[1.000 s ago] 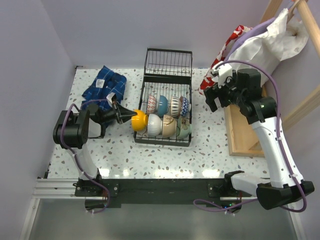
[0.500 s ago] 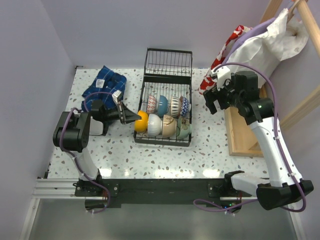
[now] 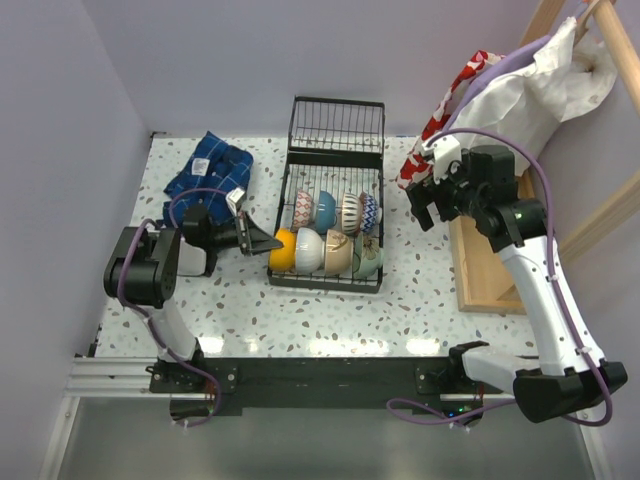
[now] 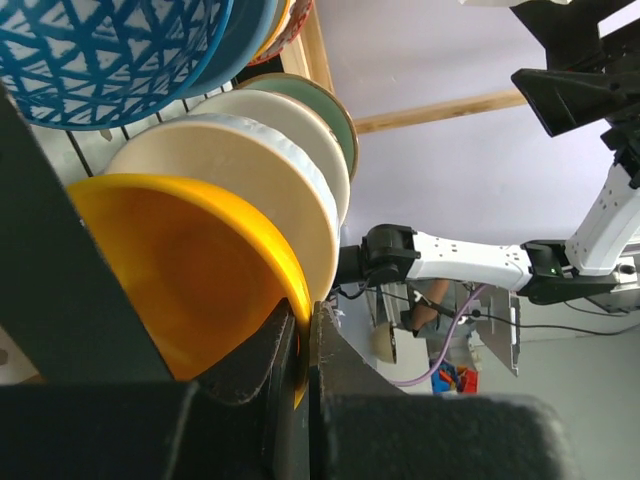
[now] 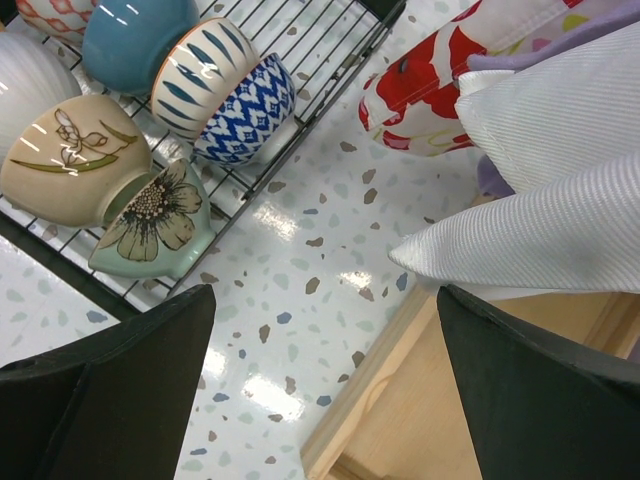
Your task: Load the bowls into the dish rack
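Observation:
My left gripper is ready to open: the yellow bowl is standing against the white bowl, so the yellow bowl would stay on edge in the rack (image 3: 326, 283).
The black wire dish rack (image 3: 326, 283) holds two rows of bowls on edge. A yellow bowl (image 3: 283, 250) stands at the left end of the front row, against a white bowl (image 3: 308, 250). My left gripper (image 3: 265, 243) is shut on the yellow bowl's rim; the left wrist view shows that rim pinched between the fingers (image 4: 340, 400), with the yellow bowl (image 4: 180, 270) resting beside the white bowl (image 4: 250, 170). My right gripper (image 3: 428, 197) hangs open and empty right of the rack, over bare table (image 5: 300, 290). The green flower bowl (image 5: 150, 215) closes the front row.
A blue checked cloth (image 3: 210, 168) lies left of the rack. A wooden tray (image 3: 490, 270) sits at the right, its corner under my right gripper (image 5: 322, 295). Red-patterned and white fabrics (image 3: 500, 90) hang from a wooden frame at the back right.
My left gripper has carried the yellow bowl rightward into the rack's front row, up against the white bowl. The right arm has shifted only slightly.

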You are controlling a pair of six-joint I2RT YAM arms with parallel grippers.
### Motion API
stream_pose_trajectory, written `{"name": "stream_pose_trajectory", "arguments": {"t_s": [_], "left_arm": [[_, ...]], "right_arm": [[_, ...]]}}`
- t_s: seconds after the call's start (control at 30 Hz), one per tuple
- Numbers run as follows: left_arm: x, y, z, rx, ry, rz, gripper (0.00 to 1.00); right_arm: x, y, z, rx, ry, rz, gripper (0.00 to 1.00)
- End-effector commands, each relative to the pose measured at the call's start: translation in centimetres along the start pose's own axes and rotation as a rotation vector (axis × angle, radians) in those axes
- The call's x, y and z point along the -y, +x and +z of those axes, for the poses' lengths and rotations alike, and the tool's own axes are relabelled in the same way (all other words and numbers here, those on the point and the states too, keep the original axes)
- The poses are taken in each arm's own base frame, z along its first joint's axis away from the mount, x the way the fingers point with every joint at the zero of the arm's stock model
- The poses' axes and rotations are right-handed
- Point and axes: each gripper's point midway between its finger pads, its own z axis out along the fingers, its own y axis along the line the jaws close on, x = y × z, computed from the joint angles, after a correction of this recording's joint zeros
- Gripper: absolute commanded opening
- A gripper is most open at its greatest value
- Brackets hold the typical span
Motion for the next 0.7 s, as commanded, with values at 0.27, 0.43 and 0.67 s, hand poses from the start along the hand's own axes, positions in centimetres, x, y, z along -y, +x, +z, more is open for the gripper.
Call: {"name": "stream_pose_trajectory", "arguments": {"t_s": [0.27,0.43,0.67], "left_arm": [[-0.9,-3.1,0.6,0.148,0.016,0.007,0.26],[0.1,-3.6,0.6,0.151,0.017,0.046,0.35],[1.1,-4.2,-0.1,0.145,-0.085,0.167,0.56]], "right_arm": [[0.8,0.0,-1.5,0.018,0.047,-0.027,0.98],[0.8,-0.2,-1.4,0.027,0.047,-0.023,0.98],[0.9,-0.6,-1.6,0.040,0.046,-0.025,0.98]]}}
